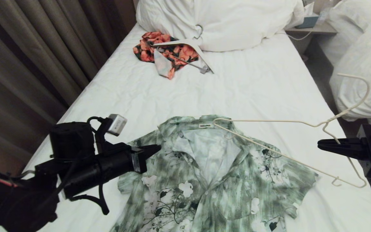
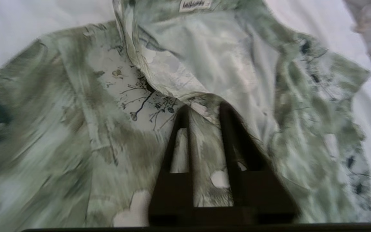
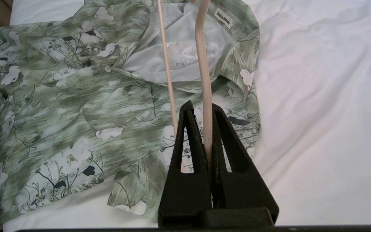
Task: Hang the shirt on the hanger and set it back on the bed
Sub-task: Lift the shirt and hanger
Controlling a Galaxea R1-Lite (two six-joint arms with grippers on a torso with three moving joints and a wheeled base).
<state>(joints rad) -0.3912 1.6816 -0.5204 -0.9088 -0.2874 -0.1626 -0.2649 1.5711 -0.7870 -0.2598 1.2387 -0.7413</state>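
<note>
My left gripper is to grab the shirt next by its open front edge (image 1: 200, 178) (image 2: 202, 101). Then it can pull the shirt over the corner of the wire hanger.
The green-and-white flowered shirt (image 1: 211, 180) lies face up and buttoned on the bed (image 1: 253, 87), open collar toward the head end. The cream wire hanger (image 1: 269, 121) hovers over the shirt's collar and one shoulder, one corner by the neck label and its hook (image 1: 362, 91) off the bed's side. My right gripper (image 1: 320, 144) is shut on the hanger's wire (image 3: 201, 48) just below the hook, as the right wrist view (image 3: 203, 108) shows. My left gripper (image 1: 158, 148) hangs above the shirt's other shoulder; it stands open (image 2: 204, 109), fingertips near the collar's edge, with fabric (image 2: 108, 112) beneath.
An orange-and-black floral garment (image 1: 153, 48) with a thicker white hanger (image 1: 185, 43) lies near the bunched duvet (image 1: 217, 19). Brown curtains (image 1: 27, 64) run along one side. A neighbouring bed (image 1: 359, 64) and a nightstand (image 1: 314, 29) stand on the other.
</note>
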